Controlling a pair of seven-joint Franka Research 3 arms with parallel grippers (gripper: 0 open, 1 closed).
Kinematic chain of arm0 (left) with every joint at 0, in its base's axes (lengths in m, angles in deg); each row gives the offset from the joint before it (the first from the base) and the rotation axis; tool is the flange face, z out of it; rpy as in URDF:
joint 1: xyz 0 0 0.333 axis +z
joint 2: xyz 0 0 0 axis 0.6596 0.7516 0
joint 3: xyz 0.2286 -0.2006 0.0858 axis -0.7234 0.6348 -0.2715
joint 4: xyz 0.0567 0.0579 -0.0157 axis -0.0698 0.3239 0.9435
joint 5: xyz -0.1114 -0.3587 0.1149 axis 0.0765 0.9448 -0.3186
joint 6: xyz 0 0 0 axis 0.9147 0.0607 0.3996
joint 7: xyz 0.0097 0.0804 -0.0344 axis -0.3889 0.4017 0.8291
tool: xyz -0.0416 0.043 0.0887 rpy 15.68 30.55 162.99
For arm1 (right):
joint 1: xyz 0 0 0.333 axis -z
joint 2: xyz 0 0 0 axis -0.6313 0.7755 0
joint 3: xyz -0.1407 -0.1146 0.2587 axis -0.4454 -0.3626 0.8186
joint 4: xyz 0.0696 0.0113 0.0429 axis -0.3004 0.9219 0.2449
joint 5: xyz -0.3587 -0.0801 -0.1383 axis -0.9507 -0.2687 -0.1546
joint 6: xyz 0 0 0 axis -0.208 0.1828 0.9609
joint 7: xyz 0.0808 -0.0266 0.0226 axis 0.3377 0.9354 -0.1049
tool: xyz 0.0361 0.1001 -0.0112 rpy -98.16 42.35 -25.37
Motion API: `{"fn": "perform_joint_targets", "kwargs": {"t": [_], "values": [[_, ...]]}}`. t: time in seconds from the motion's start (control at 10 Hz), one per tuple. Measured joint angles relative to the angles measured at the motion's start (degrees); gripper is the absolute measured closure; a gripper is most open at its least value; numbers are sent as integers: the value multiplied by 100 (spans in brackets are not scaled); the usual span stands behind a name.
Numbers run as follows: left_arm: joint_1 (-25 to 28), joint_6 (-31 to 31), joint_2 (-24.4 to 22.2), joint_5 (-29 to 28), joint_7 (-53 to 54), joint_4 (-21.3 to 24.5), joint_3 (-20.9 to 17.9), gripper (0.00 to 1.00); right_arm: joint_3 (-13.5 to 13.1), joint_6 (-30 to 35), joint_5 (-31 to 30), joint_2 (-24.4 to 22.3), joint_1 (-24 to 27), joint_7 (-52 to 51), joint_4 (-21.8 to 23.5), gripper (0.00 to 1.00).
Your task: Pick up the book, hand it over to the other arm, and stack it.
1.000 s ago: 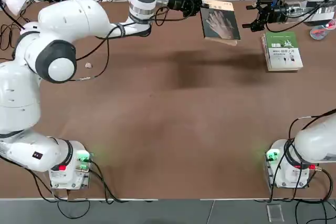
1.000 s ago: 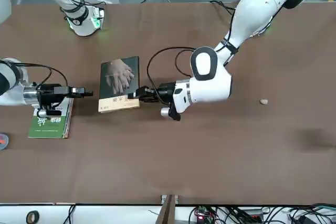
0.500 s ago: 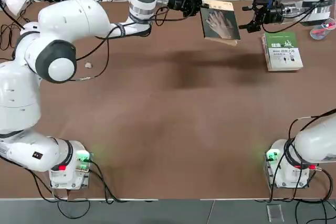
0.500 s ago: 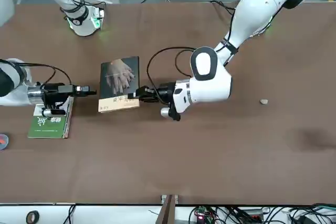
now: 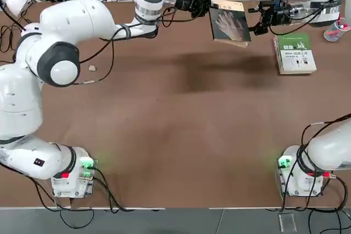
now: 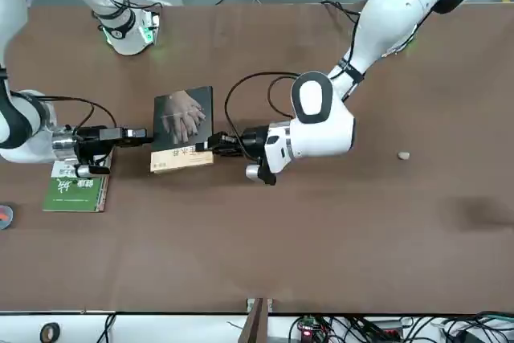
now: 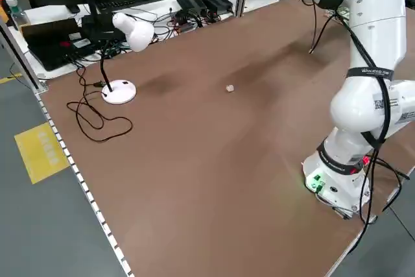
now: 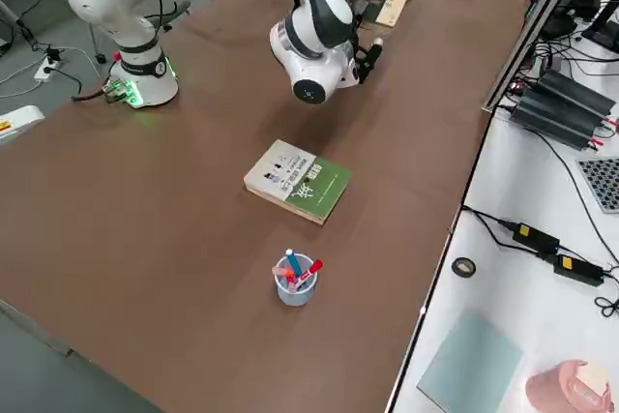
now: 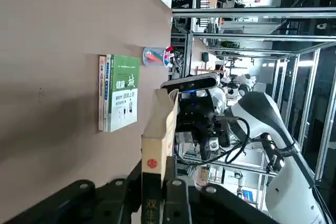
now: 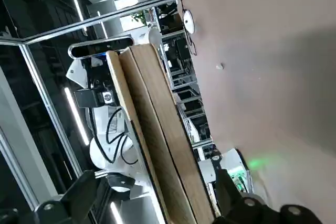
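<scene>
The dark-grey book should next be grabbed by its open page edge with my right gripper, so that this gripper can take it over. Then I will stack it on the green-and-white book (image 6: 74,193).
The book (image 5: 230,23), a thin dark-grey paperback with a pale hand on its cover, hangs level above the far side of the table. My left gripper (image 5: 210,9) is shut on its edge near the tan band (image 6: 183,157), and the left wrist view shows the spine (image 9: 156,150) pinched between the fingers. My right gripper (image 5: 254,21) has come in from the opposite side. Its jaws stand open around the book's free edge (image 10: 152,129), one finger (image 10: 63,203) on each side. In the front view the right gripper (image 6: 147,133) reaches the book (image 6: 183,122).
A thicker green-and-white book (image 5: 295,53) lies flat on the table under the right arm. A cup of pens (image 8: 295,280) stands near the table's right edge. A small pale object (image 5: 92,68) lies at the left, and a white desk lamp (image 7: 130,34) stands on the table near its far corner.
My right gripper has moved toward the book, from over the green-and-white book until its open fingers reach the book's free edge. The left arm and the book have stayed still.
</scene>
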Motion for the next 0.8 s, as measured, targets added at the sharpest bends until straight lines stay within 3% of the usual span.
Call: {"fn": "perform_joint_targets", "kwargs": {"t": [0.3, 0.5, 0.6, 0.8], "values": [[0, 0, 0, 0, 0, -4, 0, 98, 80, -27, -1, 0, -18, 0, 1, 1], [0, 0, 0, 0, 0, -6, 0, 98, 108, -35, -2, 3, -23, 0, 2, 7], [0, 0, 0, 0, 0, -7, 0, 98, 109, -39, -2, 3, -23, 0, 2, 12], [0, 0, 0, 0, 0, -10, 0, 98, 108, -48, -3, 4, -23, 1, 3, 36]]}}
